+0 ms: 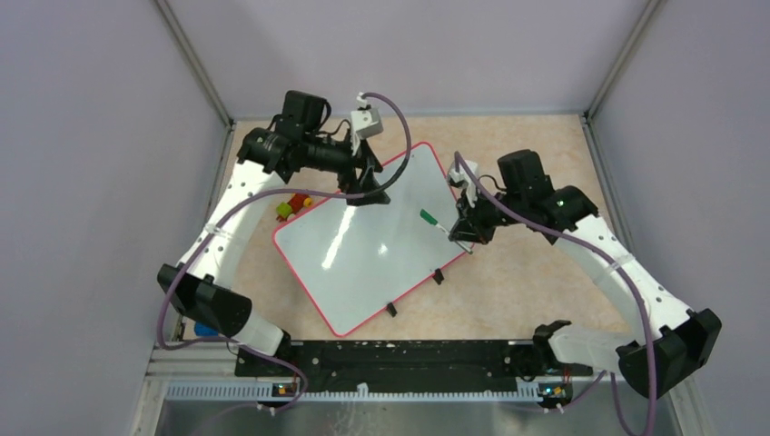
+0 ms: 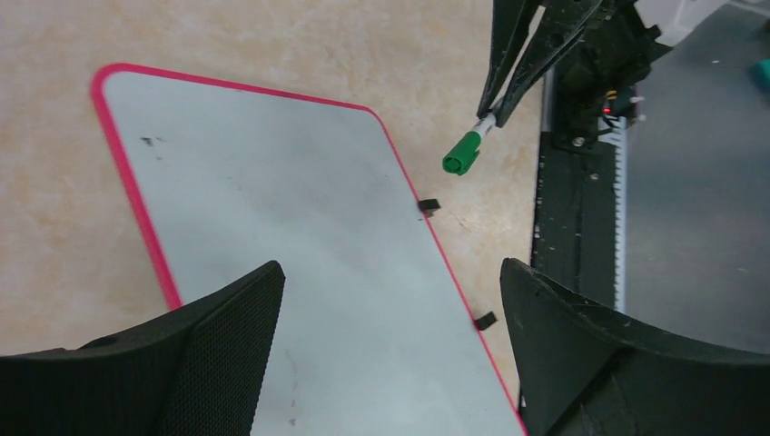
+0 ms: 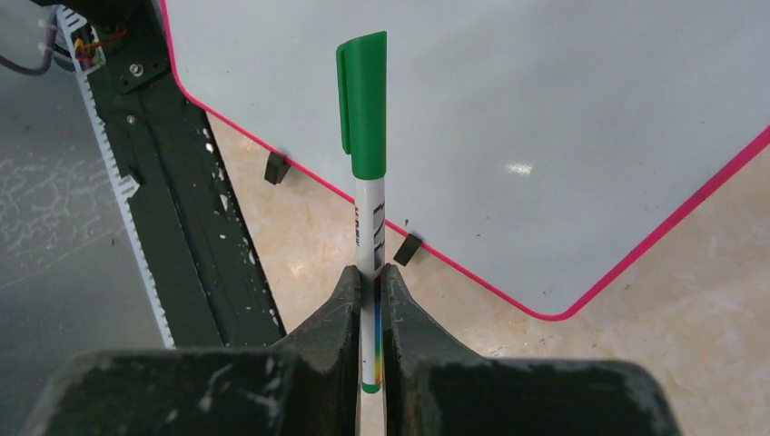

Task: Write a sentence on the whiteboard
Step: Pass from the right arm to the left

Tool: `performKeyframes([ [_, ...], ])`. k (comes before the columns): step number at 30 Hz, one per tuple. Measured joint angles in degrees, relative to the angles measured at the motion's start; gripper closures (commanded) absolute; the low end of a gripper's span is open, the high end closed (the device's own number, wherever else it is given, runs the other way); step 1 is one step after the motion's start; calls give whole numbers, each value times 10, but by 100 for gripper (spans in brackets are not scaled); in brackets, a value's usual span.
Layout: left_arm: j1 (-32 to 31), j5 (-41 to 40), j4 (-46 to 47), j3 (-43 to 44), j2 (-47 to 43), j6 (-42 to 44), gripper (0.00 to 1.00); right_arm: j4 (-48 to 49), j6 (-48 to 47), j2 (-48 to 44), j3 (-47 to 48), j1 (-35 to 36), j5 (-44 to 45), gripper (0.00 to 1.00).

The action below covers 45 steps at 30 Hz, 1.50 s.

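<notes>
The marker needs to be grabbed next by its green cap (image 1: pixel 429 217) (image 2: pixel 462 153) with my left gripper. The white body is left to my right gripper for uncapping, to write.
The whiteboard (image 1: pixel 363 245) lies tilted on the table, glossy white with a red-pink rim and small black clips (image 1: pixel 438 275) on its near right edge. Its face is blank; the sentence does not show anywhere. My right gripper (image 1: pixel 468 232) is shut on a white marker with its green cap (image 3: pixel 362 100) on, held above the board's right edge. The marker also shows in the left wrist view (image 2: pixel 463 153). My left gripper (image 1: pixel 368 186) is open and empty over the middle of the board's far left edge, its fingers (image 2: pixel 218 345) spread above the white surface (image 2: pixel 300 227).
Small coloured blocks (image 1: pixel 292 206) lie on the table left of the board, under the left arm. A black rail (image 1: pixel 399 359) runs along the near table edge. Grey walls close in the left, right and back.
</notes>
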Motion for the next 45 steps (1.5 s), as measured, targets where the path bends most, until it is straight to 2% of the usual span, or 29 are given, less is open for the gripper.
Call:
performKeyframes([
  [3,-2,50,-23,-5,24,-30,6,-1,-14,-2,0,18,12,100],
  [7,-12,106,-16,-64,30,-95,7,-15,-34,-3,13,38,30,100],
  [11,-35,121,9,-102,30,-154,10,-28,-49,-3,38,68,41,100],
  [19,-82,139,71,-156,14,-240,29,-41,-61,-2,58,85,37,100],
  [26,-83,161,106,-169,14,-286,39,-53,-68,7,69,108,30,100],
  [33,-83,182,130,-182,14,-321,59,-59,-70,17,69,116,33,100],
  [45,-86,182,145,-186,14,-337,66,-61,-70,24,69,120,44,100],
])
